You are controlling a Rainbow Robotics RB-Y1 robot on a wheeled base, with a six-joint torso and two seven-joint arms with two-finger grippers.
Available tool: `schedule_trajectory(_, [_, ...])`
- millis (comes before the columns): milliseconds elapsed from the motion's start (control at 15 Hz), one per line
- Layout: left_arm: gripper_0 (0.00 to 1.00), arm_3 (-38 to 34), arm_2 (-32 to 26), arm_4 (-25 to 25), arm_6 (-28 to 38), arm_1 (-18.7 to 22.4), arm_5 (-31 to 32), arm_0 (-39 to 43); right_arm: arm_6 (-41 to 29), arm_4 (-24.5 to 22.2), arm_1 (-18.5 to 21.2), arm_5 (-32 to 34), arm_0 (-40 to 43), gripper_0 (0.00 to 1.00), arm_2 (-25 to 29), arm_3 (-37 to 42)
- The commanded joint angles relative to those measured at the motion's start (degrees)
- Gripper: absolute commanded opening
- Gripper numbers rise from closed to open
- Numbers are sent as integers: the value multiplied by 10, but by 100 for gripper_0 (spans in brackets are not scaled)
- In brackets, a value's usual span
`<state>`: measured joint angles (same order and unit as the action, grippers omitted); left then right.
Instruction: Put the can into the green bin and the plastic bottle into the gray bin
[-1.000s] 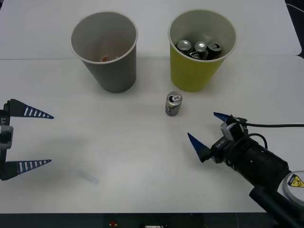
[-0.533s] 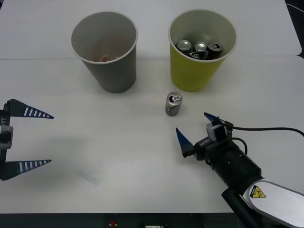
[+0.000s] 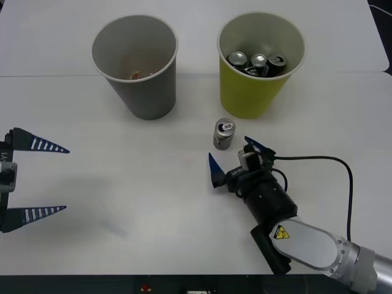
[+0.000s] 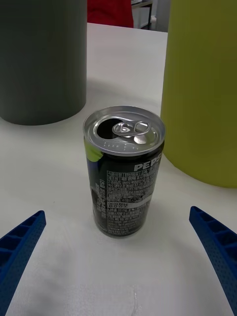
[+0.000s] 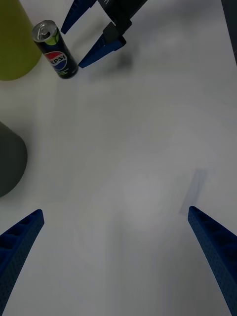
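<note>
My right gripper needs to pick up the can next, taking it by its printed dark side (image 3: pixel 222 139) (image 4: pixel 125 192), so that it can drop the can into the green bin.
The can (image 3: pixel 223 134) stands upright on the white table just in front of the green bin (image 3: pixel 260 64), dark with a silver top and pull tab (image 4: pixel 124 170) (image 5: pixel 54 49). My right gripper (image 3: pixel 233 157) is open, low over the table, its blue fingertips just short of the can on the near side. The gray bin (image 3: pixel 136 64) stands to the left of the green one. At the left edge of the table my left gripper (image 3: pixel 37 179) rests open and holds nothing. No plastic bottle is loose on the table.
Three dark silver-topped cans (image 3: pixel 258 63) lie inside the green bin. Something small and orange (image 3: pixel 135 75) lies at the bottom of the gray bin. The right arm's cable (image 3: pixel 331 162) loops over the table at the right.
My right gripper has moved left and forward across the table, closing in on the can from the near right. The left arm and the can have not moved.
</note>
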<state>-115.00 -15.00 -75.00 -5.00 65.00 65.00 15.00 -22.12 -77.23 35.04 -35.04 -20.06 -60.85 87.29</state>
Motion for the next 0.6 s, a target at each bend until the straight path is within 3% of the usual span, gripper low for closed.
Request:
schedule_trajectory(67, [100,0,0,0,0,0,0,0,-2,0,-30,-6,-24,100,0,-41])
schedule_trajectory(600, [100,0,0,0,0,0,0,0,-10,1,-73,-7,-67,100,0,-99])
